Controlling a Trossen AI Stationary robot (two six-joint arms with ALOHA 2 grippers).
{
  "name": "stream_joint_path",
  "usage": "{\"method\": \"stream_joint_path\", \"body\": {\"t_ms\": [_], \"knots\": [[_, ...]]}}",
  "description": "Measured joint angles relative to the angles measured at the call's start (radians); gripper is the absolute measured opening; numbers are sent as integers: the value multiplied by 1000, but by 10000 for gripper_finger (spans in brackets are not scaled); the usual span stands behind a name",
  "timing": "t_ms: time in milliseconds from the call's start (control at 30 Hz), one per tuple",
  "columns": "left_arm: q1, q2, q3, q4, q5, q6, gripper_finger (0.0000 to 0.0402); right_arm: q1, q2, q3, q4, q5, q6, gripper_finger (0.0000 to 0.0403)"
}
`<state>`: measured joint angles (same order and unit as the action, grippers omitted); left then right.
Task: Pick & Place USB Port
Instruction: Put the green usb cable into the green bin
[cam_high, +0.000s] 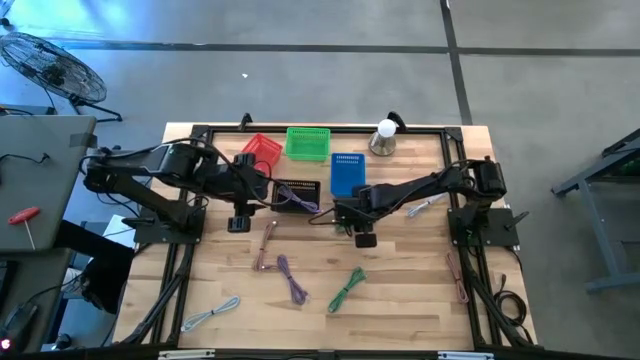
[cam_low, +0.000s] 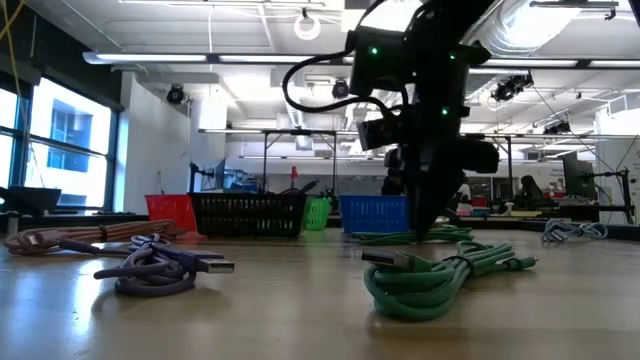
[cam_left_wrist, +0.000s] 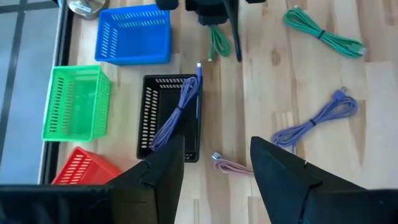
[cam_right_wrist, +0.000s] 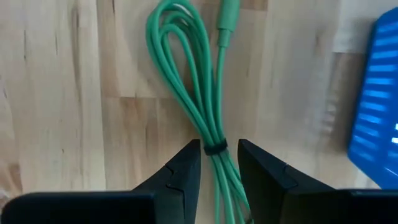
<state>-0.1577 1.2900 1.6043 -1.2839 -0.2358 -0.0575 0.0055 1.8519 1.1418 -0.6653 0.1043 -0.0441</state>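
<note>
My right gripper picks up the green cable by its bundled part at the black tie (cam_right_wrist: 214, 148) next, for the green basket.
A green USB cable (cam_right_wrist: 208, 93), coiled and bound by a black tie (cam_right_wrist: 214, 148), lies flat on the wooden table near the blue basket (cam_high: 347, 173). My right gripper (cam_right_wrist: 219, 162) points down over it, open, one finger on each side of the bundle at the tie; I see a narrow gap and no touch. In the low view the gripper (cam_low: 420, 225) reaches down to the tabletop, and the cable (cam_low: 400, 238) lies at its tip. My left gripper (cam_left_wrist: 217, 168) is open above the table beside the black basket (cam_left_wrist: 171, 115), which holds a purple cable (cam_left_wrist: 180, 106).
Red basket (cam_high: 262, 150) and green basket (cam_high: 307, 143) stand along the far edge beside a silver bell-like object (cam_high: 383, 140). Loose cables lie around: green (cam_high: 347, 287), purple (cam_high: 290, 278), pink (cam_high: 265, 245), grey (cam_high: 212, 315), another pink (cam_high: 458, 275). The near middle is bare wood.
</note>
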Motion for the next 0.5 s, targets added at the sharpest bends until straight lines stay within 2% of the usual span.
{"method": "stream_joint_path", "body": {"t_ms": [300,400,500], "knots": [[0,3,0,2,-11,0,177,1,-6,-80,119,-2,9,96],[0,4,-5,7,-22,0,177,2,-5,-80,119,1,64,70],[0,4,-22,9,-50,0,177,11,-3,-65,113,11,80,22]]}}
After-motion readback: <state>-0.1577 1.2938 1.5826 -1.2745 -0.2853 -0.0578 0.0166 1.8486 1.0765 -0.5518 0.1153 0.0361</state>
